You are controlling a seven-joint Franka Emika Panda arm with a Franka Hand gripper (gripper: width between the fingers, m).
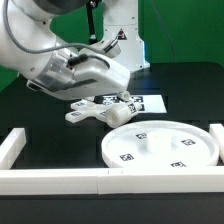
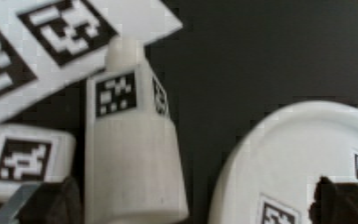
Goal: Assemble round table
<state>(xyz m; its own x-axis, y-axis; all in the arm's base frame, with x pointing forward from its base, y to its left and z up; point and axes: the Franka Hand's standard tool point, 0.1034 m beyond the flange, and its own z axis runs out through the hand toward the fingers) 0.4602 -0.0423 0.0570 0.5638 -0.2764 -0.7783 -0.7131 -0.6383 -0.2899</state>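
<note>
My gripper needs to go down to the leg before it closes on the leg, because its fingers are above the short cylinder leg beside the round disc (image 1: 160, 145).
The large white round disc (image 1: 160, 145) lies flat on the black table, at the exterior view's right; its rim also shows in the wrist view (image 2: 300, 160). The short cylinder leg (image 2: 126, 140) lies on its side next to the disc, tag facing up, and in the exterior view (image 1: 120, 115) it sits just under the hand. The cross-shaped base (image 1: 85, 113) lies to the leg's left; one tagged arm shows in the wrist view (image 2: 25, 160). My gripper (image 2: 185, 205) is open, with dark fingertips (image 2: 25, 205) wide apart around the leg and the disc's rim, gripping nothing.
The marker board (image 1: 145, 103) lies flat behind the leg and also shows in the wrist view (image 2: 51, 40). A long white border rail (image 1: 60, 180) runs along the front, with short side pieces at both ends.
</note>
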